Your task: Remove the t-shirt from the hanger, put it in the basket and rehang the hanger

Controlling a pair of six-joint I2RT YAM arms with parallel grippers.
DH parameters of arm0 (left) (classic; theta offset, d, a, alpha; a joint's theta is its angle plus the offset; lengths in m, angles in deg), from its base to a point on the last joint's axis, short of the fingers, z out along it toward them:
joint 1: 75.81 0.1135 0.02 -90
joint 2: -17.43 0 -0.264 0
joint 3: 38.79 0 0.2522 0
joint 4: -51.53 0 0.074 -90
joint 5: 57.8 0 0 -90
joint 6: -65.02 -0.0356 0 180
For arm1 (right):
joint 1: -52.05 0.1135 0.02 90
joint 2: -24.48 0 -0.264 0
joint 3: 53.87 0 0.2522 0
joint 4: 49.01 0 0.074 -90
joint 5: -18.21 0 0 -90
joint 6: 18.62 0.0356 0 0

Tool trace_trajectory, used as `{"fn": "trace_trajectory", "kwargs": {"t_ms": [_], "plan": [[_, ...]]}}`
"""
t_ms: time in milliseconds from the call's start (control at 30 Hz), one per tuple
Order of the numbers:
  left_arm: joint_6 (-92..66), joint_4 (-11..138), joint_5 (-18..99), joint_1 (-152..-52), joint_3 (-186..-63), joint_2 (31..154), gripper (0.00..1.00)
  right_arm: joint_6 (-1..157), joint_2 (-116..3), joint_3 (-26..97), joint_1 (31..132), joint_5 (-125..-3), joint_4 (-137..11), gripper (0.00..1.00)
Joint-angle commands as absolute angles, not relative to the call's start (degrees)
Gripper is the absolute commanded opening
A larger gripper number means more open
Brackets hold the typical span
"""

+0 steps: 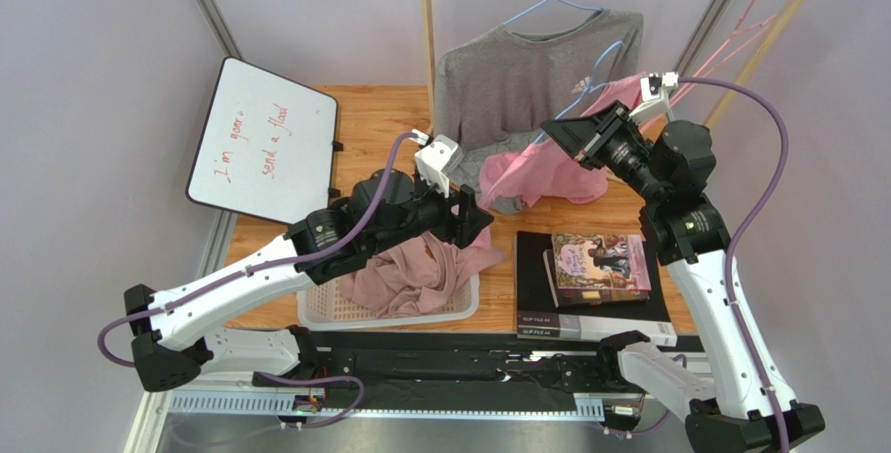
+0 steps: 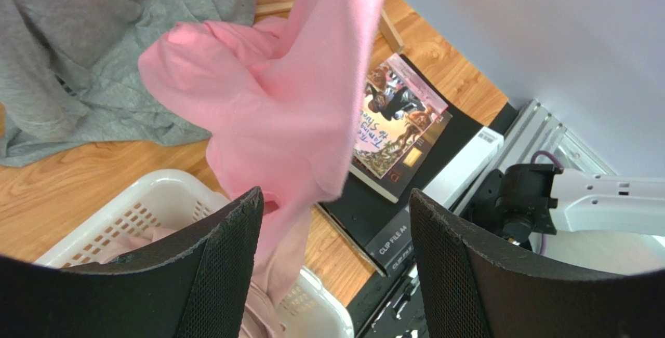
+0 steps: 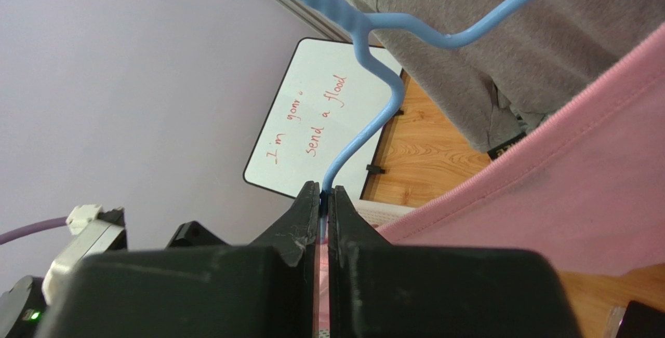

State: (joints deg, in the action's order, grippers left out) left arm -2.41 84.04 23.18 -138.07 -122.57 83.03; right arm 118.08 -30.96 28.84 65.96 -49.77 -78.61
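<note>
My left gripper grabs the pink t-shirt by its loose hanging edge [image 1: 490, 194] [image 2: 318, 181] next, to pull it off the hanger.
A pink t-shirt [image 1: 533, 169] hangs bunched from a light blue hanger [image 1: 598, 69] held in the air over the table. My right gripper [image 1: 556, 136] is shut on the hanger's wire; in the right wrist view the blue hanger [image 3: 367, 124] runs into the closed right gripper [image 3: 324, 195], with the pink t-shirt [image 3: 562, 198] draped beside it. My left gripper [image 1: 476, 218] is open just below and left of the shirt. In the left wrist view the pink t-shirt [image 2: 273, 104] hangs between and beyond the open left gripper [image 2: 336, 225], its lower edge near the left finger.
A grey shirt [image 1: 523, 67] hangs on another blue hanger from the wooden rack [image 1: 426, 25]. A white basket [image 1: 324, 312] with a dusty-pink garment [image 1: 418, 270] sits under my left arm. Books on a black clip file [image 1: 596, 265] lie at right. A whiteboard [image 1: 267, 140] lies at left.
</note>
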Motion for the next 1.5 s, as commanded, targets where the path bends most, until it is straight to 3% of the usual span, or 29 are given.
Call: {"fn": "trace_trajectory", "kwargs": {"t_ms": [0, 267, 567, 667, 700, 733, 1467], "plan": [[-3.4, 80.4, 26.2, -137.3, -123.8, 84.7, 0.74, 120.2, -26.7, 28.1, 66.0, -48.3, -77.8, 0.00], [-1.3, 76.7, 27.9, -137.1, -120.1, 87.3, 0.69, 121.3, -25.5, 29.5, 65.9, -47.6, -79.0, 0.00], [-0.2, 76.8, 28.6, -133.7, -118.6, 88.2, 0.35, 121.3, -24.8, 30.1, 65.9, -49.6, -79.4, 0.00], [0.4, 75.8, 29.0, -133.3, -116.8, 86.8, 0.19, 121.8, -23.9, 28.5, 65.8, -51.2, -79.1, 0.00], [0.6, 76.2, 28.9, -133.3, -116.4, 86.3, 0.06, 121.9, -23.6, 28.2, 65.9, -51.9, -78.5, 0.00], [1.0, 76.5, 28.9, -133.3, -116.0, 85.9, 0.00, 122.1, -23.3, 27.8, 65.8, -53.9, -78.4, 0.00], [9.5, 87.5, 6.8, -131.2, -99.3, 62.2, 0.00, 131.3, -16.7, 17.8, 65.8, -69.5, -71.9, 0.00]]}}
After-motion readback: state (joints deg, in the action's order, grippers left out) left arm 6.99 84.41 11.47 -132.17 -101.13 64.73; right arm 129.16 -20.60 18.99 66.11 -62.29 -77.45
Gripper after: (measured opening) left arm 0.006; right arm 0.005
